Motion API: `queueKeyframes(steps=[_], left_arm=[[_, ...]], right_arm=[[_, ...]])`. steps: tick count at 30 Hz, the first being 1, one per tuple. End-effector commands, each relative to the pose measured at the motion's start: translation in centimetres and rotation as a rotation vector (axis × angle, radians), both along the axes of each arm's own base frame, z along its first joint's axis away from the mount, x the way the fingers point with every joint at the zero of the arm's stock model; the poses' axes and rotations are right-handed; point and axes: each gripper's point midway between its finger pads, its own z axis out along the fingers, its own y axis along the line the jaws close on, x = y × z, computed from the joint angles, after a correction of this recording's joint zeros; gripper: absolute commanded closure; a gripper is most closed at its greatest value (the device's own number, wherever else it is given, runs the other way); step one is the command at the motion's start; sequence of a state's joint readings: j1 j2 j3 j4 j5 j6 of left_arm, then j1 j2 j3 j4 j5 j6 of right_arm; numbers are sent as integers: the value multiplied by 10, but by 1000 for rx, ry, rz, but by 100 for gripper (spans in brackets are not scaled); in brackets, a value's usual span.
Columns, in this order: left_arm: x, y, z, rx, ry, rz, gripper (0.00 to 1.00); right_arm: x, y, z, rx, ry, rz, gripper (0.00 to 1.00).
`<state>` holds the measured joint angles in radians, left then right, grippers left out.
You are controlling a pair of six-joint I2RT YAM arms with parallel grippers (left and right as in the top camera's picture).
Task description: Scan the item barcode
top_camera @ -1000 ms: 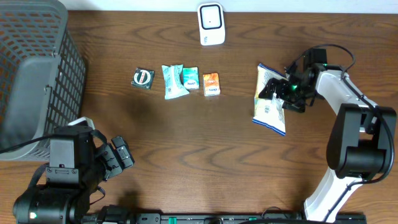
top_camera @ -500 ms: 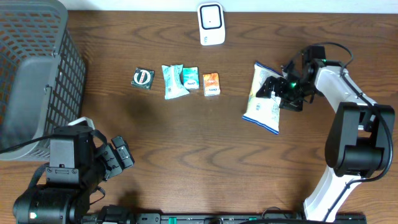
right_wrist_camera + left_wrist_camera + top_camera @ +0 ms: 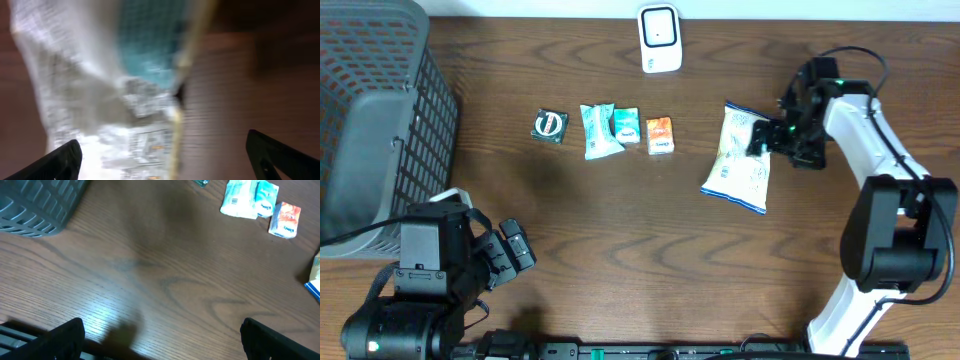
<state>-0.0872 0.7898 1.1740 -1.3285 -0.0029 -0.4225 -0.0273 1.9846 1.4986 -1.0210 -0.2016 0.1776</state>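
The pack of cleaning wipes [image 3: 737, 160] needs to be picked up by its side edge with my right gripper, so the pack's broad side stays free to scan the barcode.
The item nearest my right gripper is a white and blue bag of cleaning wipes, lying flat on the wooden table right of centre. My right gripper [image 3: 767, 138] is at the bag's upper right edge, open. In the right wrist view the blurred bag [image 3: 110, 100] fills the left half, and it reaches between the wide-apart fingers of the right gripper [image 3: 172, 165]. A white barcode scanner [image 3: 660, 38] stands at the table's far edge. My left gripper [image 3: 510, 255] rests open at the near left, and the left gripper [image 3: 160, 347] has only bare wood between its fingers.
A row of small packets lies left of the bag: a black one [image 3: 550, 125], two teal ones [image 3: 599, 130] and an orange one [image 3: 660, 135]. A dark mesh basket [image 3: 370, 110] fills the far left. The bag's corner [image 3: 315, 277] shows at the left wrist view's right edge.
The bag of cleaning wipes has slid left and turned slightly, with my right gripper drawing back to its right edge. The left arm has not moved.
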Motion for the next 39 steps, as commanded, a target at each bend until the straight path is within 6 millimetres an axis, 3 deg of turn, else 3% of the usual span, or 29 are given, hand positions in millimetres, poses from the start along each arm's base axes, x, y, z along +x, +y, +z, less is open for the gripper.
queueKeyframes(steps=[1, 7, 20, 29, 39], left_arm=[[0, 1, 0, 2, 3, 6, 2], [0, 1, 0, 2, 3, 6, 2], [0, 1, 0, 2, 3, 6, 2], [0, 1, 0, 2, 3, 6, 2], [0, 1, 0, 2, 3, 6, 3]], right_arm=[[7, -21, 17, 94, -52, -44, 1], [0, -26, 23, 289, -78, -31, 1], [-20, -4, -33, 364, -50, -111, 1], [-32, 8, -51, 388, -47, -105, 1], [-29, 26, -67, 389, -90, -107, 1]])
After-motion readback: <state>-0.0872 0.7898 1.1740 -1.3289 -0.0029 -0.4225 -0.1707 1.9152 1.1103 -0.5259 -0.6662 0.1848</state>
